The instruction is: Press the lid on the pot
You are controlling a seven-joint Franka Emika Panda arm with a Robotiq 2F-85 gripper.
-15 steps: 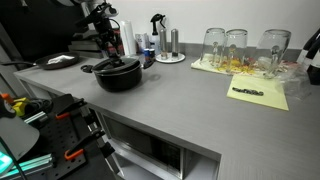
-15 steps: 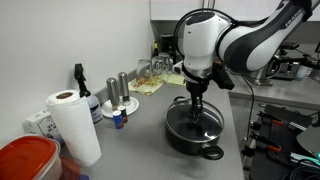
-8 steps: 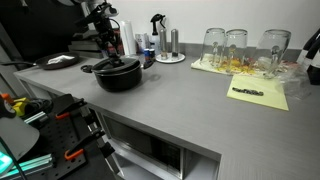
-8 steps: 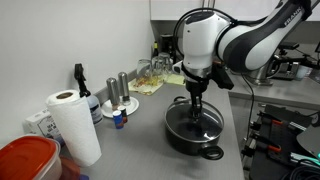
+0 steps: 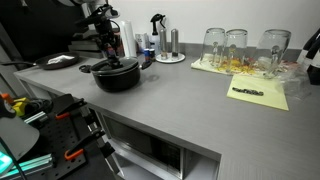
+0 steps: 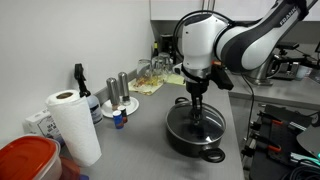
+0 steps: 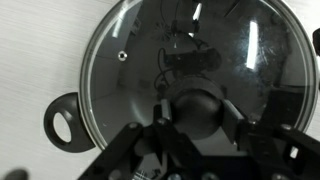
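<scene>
The glass lid is covering the black pot (image 5: 118,78) and would rest there, so I should open my gripper now.
The black pot (image 5: 118,78) stands on the grey counter and shows in both exterior views (image 6: 186,139). The glass lid (image 7: 140,50) lies on the pot and covers it; in the wrist view one side handle of the pot (image 7: 62,122) sticks out at the left. My gripper (image 7: 198,120) points straight down over the lid's centre. Its two fingers are closed against both sides of the black knob (image 7: 198,105). The gripper also shows in both exterior views (image 6: 196,110) (image 5: 108,56).
A paper towel roll (image 6: 70,125), a red container (image 6: 25,160), a spray bottle (image 6: 80,85) and shakers (image 6: 120,90) stand near the pot. Glass jars (image 5: 235,45) and a yellow sheet (image 5: 258,93) lie further along. A flat dark pan (image 5: 60,61) lies beside the pot.
</scene>
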